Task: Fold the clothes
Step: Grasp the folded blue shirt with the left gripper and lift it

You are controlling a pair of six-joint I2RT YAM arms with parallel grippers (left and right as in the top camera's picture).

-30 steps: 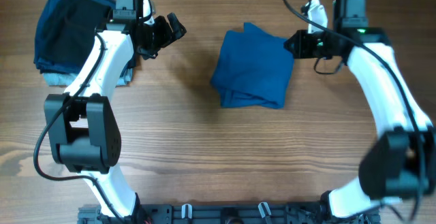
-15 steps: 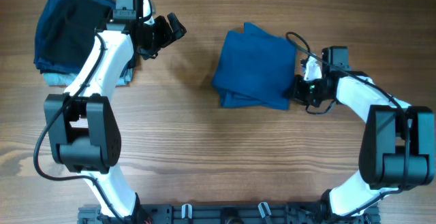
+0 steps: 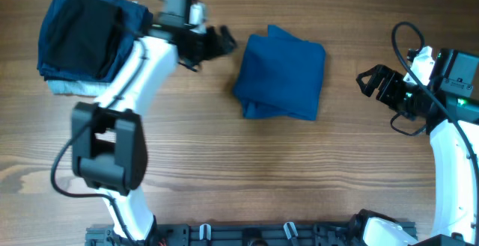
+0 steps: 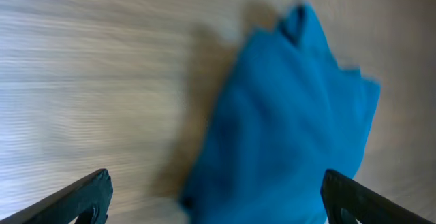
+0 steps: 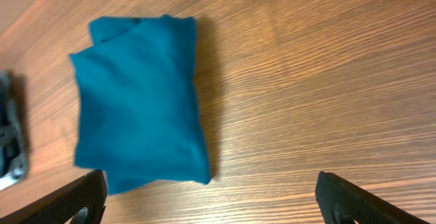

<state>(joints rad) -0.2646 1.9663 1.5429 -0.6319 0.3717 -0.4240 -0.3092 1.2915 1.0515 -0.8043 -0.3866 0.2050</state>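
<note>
The left gripper grabs the folded blue shirt by its side edge facing the stack (image 3: 245,66) (image 4: 225,121) next, to lift it folded onto the stack.
The clothes (image 3: 281,74) are one mid-blue shirt folded into a rough rectangle in the middle of the table, with a small bump at its far left corner. My left gripper (image 3: 221,45) hovers just off its upper left edge, open and empty. In the left wrist view, which is blurred, the clothes (image 4: 286,115) fill the space ahead of the left gripper (image 4: 218,203). My right gripper (image 3: 376,87) is open and empty, well to the right of the shirt and apart from it. In the right wrist view the clothes (image 5: 139,98) lie ahead and to the left of the right gripper (image 5: 214,200).
A stack of folded garments (image 3: 82,40), black on top over blue and pale grey-blue, sits at the table's far left corner behind my left arm. Bare wood (image 3: 247,171) lies in front of the shirt. A dark grey object (image 5: 10,142) shows at the right wrist view's left edge.
My right gripper has let go of the shirt's right edge, opened, and pulled back to the right. My left arm has swung right, from beside the stack to the shirt's upper left.
</note>
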